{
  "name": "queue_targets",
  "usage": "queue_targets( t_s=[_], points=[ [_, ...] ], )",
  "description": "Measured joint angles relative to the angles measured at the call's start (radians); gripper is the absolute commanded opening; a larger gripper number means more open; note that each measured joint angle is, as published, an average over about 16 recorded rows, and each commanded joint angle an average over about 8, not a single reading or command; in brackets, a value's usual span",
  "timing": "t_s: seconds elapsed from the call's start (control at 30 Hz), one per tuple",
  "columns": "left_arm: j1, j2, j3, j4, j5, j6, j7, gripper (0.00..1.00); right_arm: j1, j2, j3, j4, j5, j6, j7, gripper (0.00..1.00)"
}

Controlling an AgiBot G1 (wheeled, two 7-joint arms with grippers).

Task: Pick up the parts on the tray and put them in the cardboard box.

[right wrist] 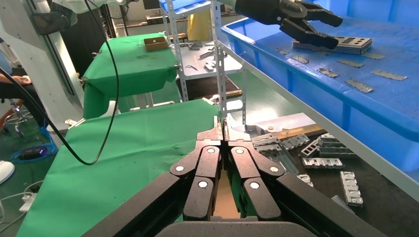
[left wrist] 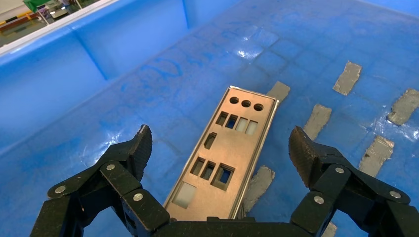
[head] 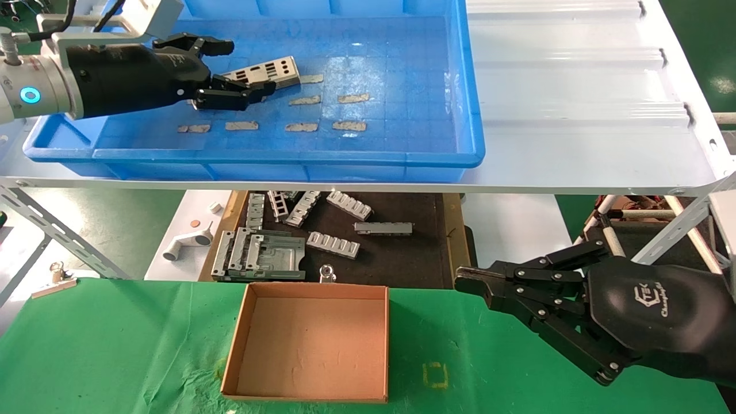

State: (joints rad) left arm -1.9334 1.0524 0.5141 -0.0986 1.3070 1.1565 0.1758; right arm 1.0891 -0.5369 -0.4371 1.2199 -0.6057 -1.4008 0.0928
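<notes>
The left gripper should next grab the silver part by its long side edges, so that it can put the part in the cardboard box (head: 310, 345).
A silver part (head: 265, 72) with cut-outs lies on the floor of the blue tray (head: 345, 158) a little left of its middle. My left gripper (head: 244, 66) is open and hovers over the part's near end, one finger on each side, not touching. In the left wrist view the part (left wrist: 225, 153) lies between the spread fingertips (left wrist: 141, 145), with my left gripper (left wrist: 220, 148) above it. The brown cardboard box (head: 310, 345) sits empty on the green cloth below. My right gripper (head: 466, 282) is shut and empty to the right of the box, and it shows shut in its own wrist view (right wrist: 223, 123).
Several grey tape strips (head: 302, 100) are stuck to the tray floor. Below the shelf a dark mat (head: 402, 253) holds several grey ribbed brackets (head: 333, 244) and a flat metal frame (head: 259, 256). A white pipe fitting (head: 187, 241) lies to its left.
</notes>
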Motion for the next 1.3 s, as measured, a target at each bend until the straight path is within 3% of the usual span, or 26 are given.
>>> queue_targets(
  t_s=[0.1,1.3],
  points=[
    [-0.005,0.003,-0.001,0.016,-0.002,0.000,0.010,0.00,0.000,0.000,0.000,0.000,0.000,0.000,0.000,0.00],
    [-0.024,0.011,-0.009,0.090,-0.012,-0.006,0.051,0.00,0.000,0.000,0.000,0.000,0.000,0.000,0.000,0.00]
  ],
)
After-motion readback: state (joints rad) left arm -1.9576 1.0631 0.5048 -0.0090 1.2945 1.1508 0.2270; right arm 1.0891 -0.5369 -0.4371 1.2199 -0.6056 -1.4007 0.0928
